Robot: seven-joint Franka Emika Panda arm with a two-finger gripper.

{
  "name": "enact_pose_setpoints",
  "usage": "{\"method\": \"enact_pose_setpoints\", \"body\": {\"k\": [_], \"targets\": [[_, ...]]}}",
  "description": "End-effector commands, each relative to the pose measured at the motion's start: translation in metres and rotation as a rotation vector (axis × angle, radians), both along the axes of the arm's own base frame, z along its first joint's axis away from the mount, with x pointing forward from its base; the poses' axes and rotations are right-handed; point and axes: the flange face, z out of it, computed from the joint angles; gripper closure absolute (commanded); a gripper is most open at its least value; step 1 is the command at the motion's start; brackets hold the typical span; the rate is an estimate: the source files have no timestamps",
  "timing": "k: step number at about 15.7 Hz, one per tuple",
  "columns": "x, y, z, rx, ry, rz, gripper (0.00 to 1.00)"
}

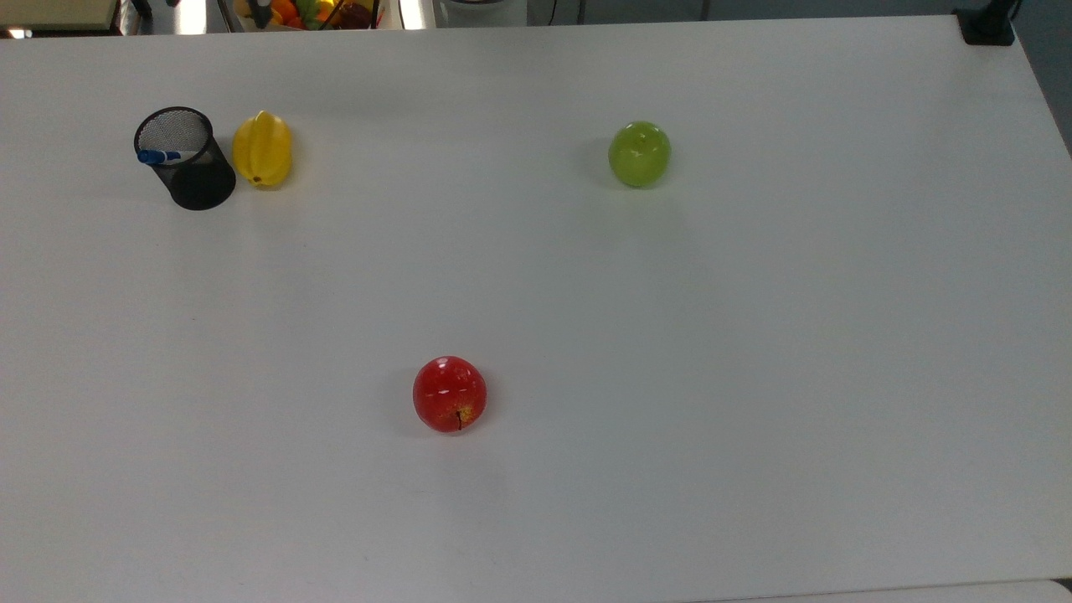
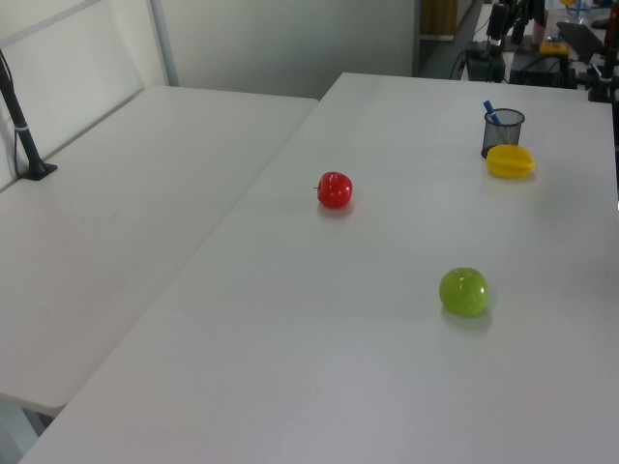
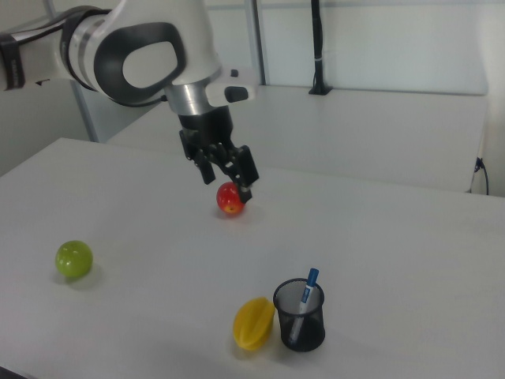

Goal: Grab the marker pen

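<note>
The marker pen has to come out of the mesh cup (image 2: 502, 133), so my gripper will next grab the pen by its blue upper end (image 2: 489, 106).
The marker pen (image 1: 159, 156) has a white barrel and blue cap. It stands tilted in a black mesh cup (image 1: 197, 180), cap end up and leaning on the rim. Both are at the top view's far left. The pen (image 3: 308, 288) and cup (image 3: 300, 324) are near the front in the right view, and the pen (image 2: 490, 109) sticks out of the cup (image 2: 502, 133) in the left view. My gripper (image 3: 227, 186) hangs open and empty, well above the table. In the right view it is up and to the left of the cup.
A yellow starfruit (image 1: 262, 149) lies against the cup. A green apple (image 1: 639, 153) sits far across the white table (image 1: 754, 335), a red apple (image 1: 450, 394) near its middle front. Fruit and clutter (image 1: 310, 12) lie beyond the top view's upper edge.
</note>
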Motion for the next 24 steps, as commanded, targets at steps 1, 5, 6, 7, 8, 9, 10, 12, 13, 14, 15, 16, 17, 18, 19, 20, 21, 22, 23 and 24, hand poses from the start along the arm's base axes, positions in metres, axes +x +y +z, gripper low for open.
{"method": "enact_pose_setpoints", "body": {"k": [1, 5, 6, 7, 8, 9, 10, 12, 13, 14, 15, 16, 17, 18, 19, 20, 21, 22, 23, 24], "targets": [[-0.005, -0.044, -0.016, -0.047, -0.05, 0.027, 0.02], [0.003, -0.079, -0.047, -0.087, -0.054, 0.036, 0.09], [0.007, -0.084, -0.054, -0.096, -0.058, 0.039, 0.1], [0.01, -0.088, -0.063, -0.102, -0.052, 0.04, 0.1], [0.013, -0.09, -0.071, -0.107, -0.048, 0.039, 0.11], [0.017, -0.093, -0.079, -0.112, -0.045, 0.038, 0.12], [0.022, -0.094, -0.087, -0.116, -0.044, 0.041, 0.14], [0.03, -0.095, -0.106, -0.121, -0.036, 0.04, 0.17], [0.034, -0.096, -0.114, -0.126, -0.037, 0.038, 0.19], [0.038, -0.097, -0.122, -0.128, -0.043, 0.037, 0.24], [0.041, -0.099, -0.13, -0.126, -0.047, 0.029, 0.27], [0.043, -0.1, -0.136, -0.127, -0.048, 0.027, 0.31], [0.045, -0.1, -0.139, -0.129, -0.046, 0.027, 0.34], [0.046, -0.1, -0.145, -0.13, -0.038, 0.03, 0.38], [0.046, -0.101, -0.149, -0.129, -0.031, 0.03, 0.42], [0.044, -0.107, -0.151, -0.13, -0.027, 0.03, 0.44], [0.045, -0.108, -0.156, -0.131, -0.016, 0.04, 0.46], [0.045, -0.108, -0.158, -0.132, -0.014, 0.041, 0.47], [0.045, -0.108, -0.158, -0.132, -0.014, 0.043, 0.48], [0.045, -0.109, -0.159, -0.131, -0.011, 0.041, 0.5]]}}
